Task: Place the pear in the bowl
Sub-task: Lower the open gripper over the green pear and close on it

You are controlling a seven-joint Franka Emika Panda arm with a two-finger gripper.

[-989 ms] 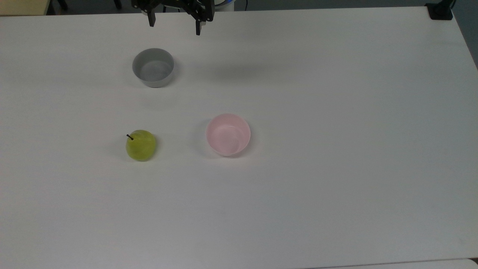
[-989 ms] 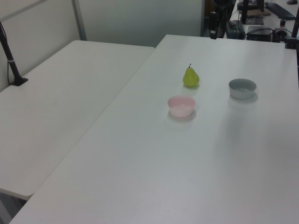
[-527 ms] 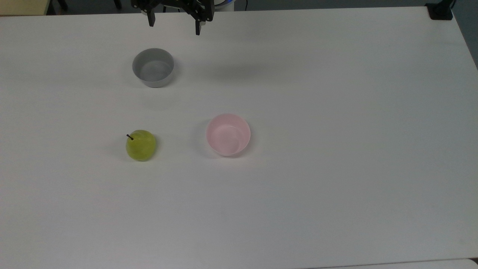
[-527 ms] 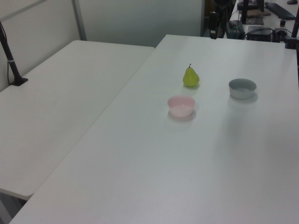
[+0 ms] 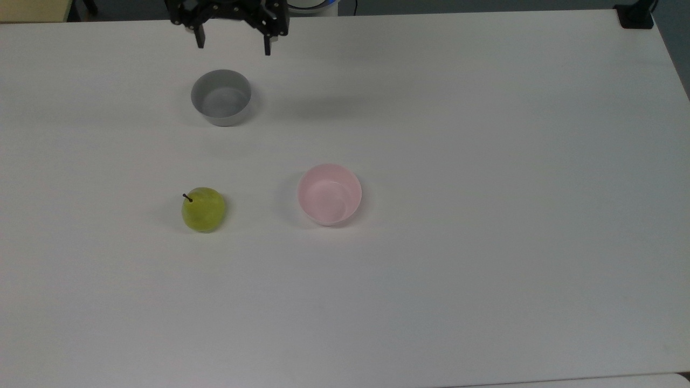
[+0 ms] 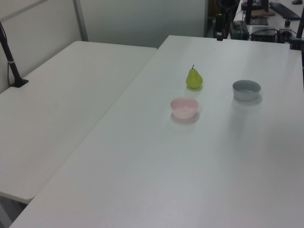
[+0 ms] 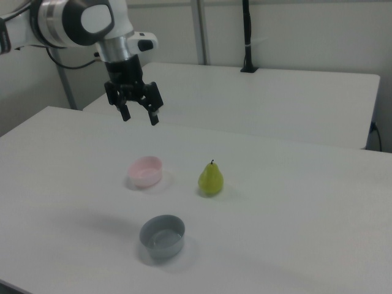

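Observation:
The pear has to go into the pale pink bowl (image 6: 184, 107), so the robot's gripper should grip the pear by its rounded body (image 6: 194, 81) next.
The yellow-green pear (image 5: 203, 209) stands upright on the white table, stem up, also seen as the pear (image 6: 194, 79) and the pear (image 7: 211, 178). The pale pink bowl (image 5: 329, 194) sits empty to the pear's right in the top view; the same bowl (image 6: 184, 107) and bowl (image 7: 146, 171) shows in the side views. My gripper (image 5: 233, 47) hangs open and empty high above the table, at the top view's upper edge beyond the grey bowl. In the right view my gripper (image 7: 140, 116) is well above the pink bowl.
A grey straight-sided bowl (image 5: 221, 97) stands empty near the table's far edge, also the grey bowl (image 7: 162, 236). A second white table (image 6: 57, 104) adjoins on the left view's left. A black pole mount (image 5: 636, 15) sits at the top view's upper right corner.
My gripper has shifted to the top view's left, from right of the grey bowl to roughly above it, still open. Pear and bowls have not moved.

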